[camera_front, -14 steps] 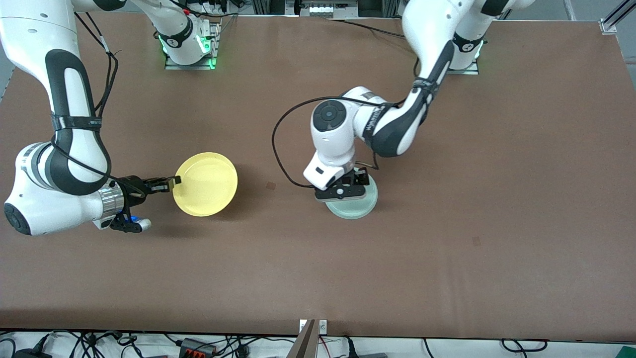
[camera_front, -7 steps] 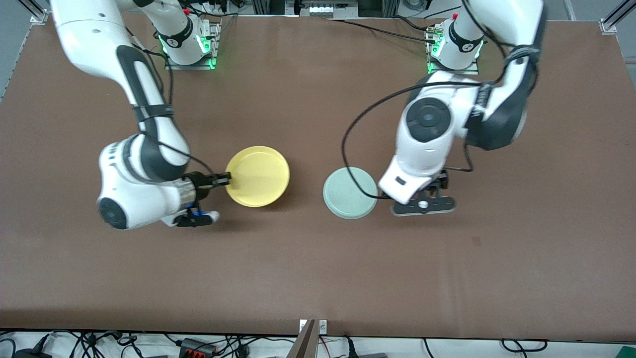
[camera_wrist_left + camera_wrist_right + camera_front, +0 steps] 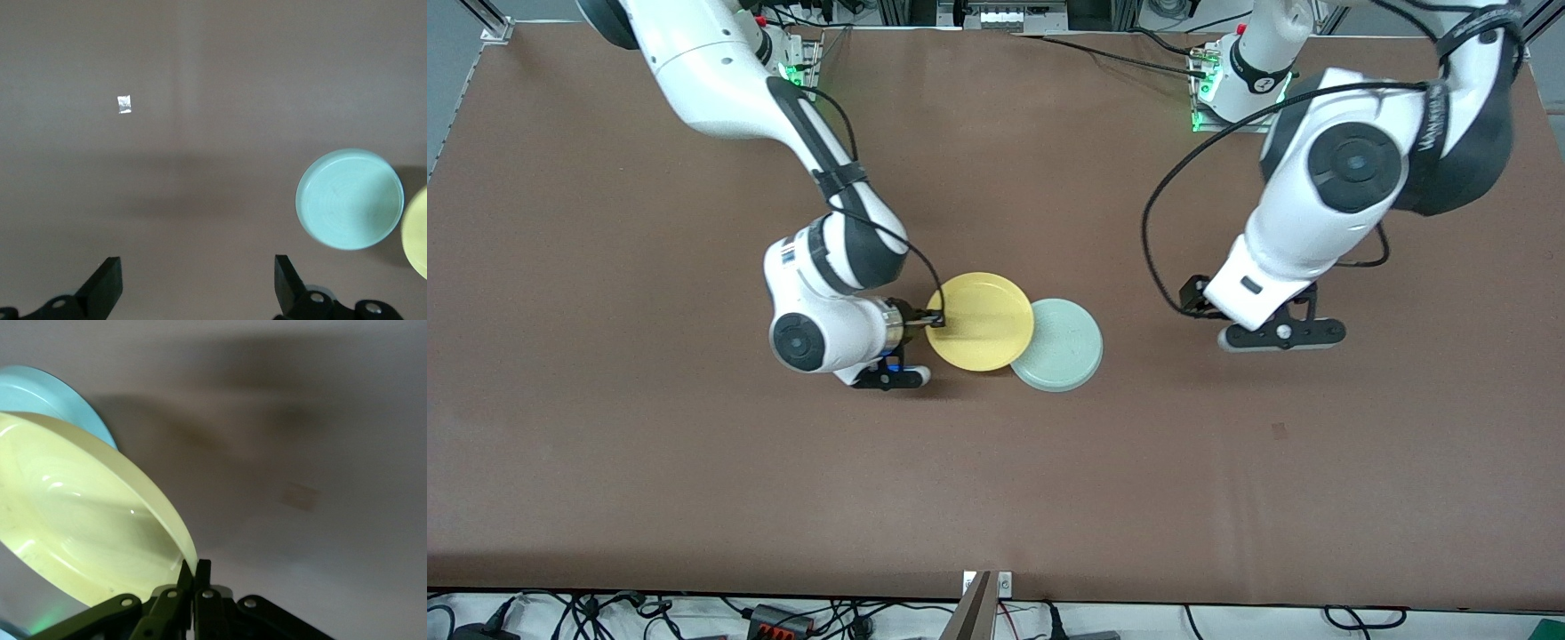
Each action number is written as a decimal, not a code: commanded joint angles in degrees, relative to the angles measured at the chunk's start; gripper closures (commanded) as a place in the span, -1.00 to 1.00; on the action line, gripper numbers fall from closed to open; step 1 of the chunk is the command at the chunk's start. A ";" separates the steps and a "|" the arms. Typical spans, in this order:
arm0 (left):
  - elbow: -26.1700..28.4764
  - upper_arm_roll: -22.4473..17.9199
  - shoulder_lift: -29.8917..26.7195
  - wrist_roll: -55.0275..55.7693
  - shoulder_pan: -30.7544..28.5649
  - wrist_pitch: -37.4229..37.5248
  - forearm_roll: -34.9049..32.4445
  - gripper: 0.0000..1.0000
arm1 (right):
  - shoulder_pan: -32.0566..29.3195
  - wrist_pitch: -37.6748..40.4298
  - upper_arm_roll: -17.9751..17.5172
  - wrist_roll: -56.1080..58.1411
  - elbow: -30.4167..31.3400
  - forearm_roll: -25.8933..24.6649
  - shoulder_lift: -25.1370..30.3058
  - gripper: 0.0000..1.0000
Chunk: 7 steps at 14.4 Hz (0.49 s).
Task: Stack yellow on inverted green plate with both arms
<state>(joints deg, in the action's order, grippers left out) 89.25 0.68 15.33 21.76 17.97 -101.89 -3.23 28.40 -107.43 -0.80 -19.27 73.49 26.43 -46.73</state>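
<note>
I should center the yellow plate over the green plate before opening my right gripper: the green plate's middle (image 3: 1058, 345) shows beside the yellow plate's edge (image 3: 1031, 332).
The yellow plate (image 3: 980, 321) is held by its rim in my right gripper (image 3: 936, 318), which is shut on it; its edge overlaps the pale mint-green plate (image 3: 1060, 346), which lies on the table. In the right wrist view the yellow plate (image 3: 87, 533) fills the frame in front of my right gripper (image 3: 195, 570), with the green plate (image 3: 60, 397) showing past its rim. My left gripper (image 3: 1276, 333) is open and empty over bare table toward the left arm's end. The left wrist view shows my left gripper (image 3: 197, 283), the green plate (image 3: 349, 199) and a sliver of the yellow plate (image 3: 417, 233).
The brown table (image 3: 694, 489) is bare round the plates. A small mark (image 3: 1280, 431) lies nearer the front camera than my left gripper. A small pale scrap (image 3: 124, 104) shows on the table in the left wrist view.
My right gripper has carried the yellow plate toward the left arm's end until it overlaps the green plate. My left gripper left the green plate, moved off toward its own end and rose.
</note>
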 commanded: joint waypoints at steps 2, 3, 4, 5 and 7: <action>11.72 0.46 -9.52 -5.82 -2.94 -3.40 1.65 -1.00 | 3.84 -6.71 0.27 -3.39 -0.90 6.61 -3.01 1.00; 12.61 0.38 -10.57 -8.46 -3.55 -3.31 1.74 -1.00 | 5.42 -8.91 0.27 -5.14 -0.98 6.71 -3.71 1.00; 12.79 0.46 -11.37 -10.31 -5.04 -2.88 1.74 -1.00 | 6.13 -10.85 0.27 -6.90 -0.98 6.71 -4.33 1.00; 12.79 0.38 -12.07 -12.94 -5.75 -2.26 1.65 -1.00 | 7.09 -12.61 0.27 -8.05 -0.98 6.71 -5.03 1.00; 12.70 0.37 -13.21 -16.99 -8.20 -0.77 1.74 -1.00 | 8.42 -14.46 0.27 -9.02 -0.98 6.80 -6.17 1.00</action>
<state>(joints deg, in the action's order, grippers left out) 99.91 0.66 5.05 9.65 12.48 -103.14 -2.99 35.75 -120.24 -0.82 -26.62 73.48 31.98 -51.57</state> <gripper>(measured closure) 0.000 0.974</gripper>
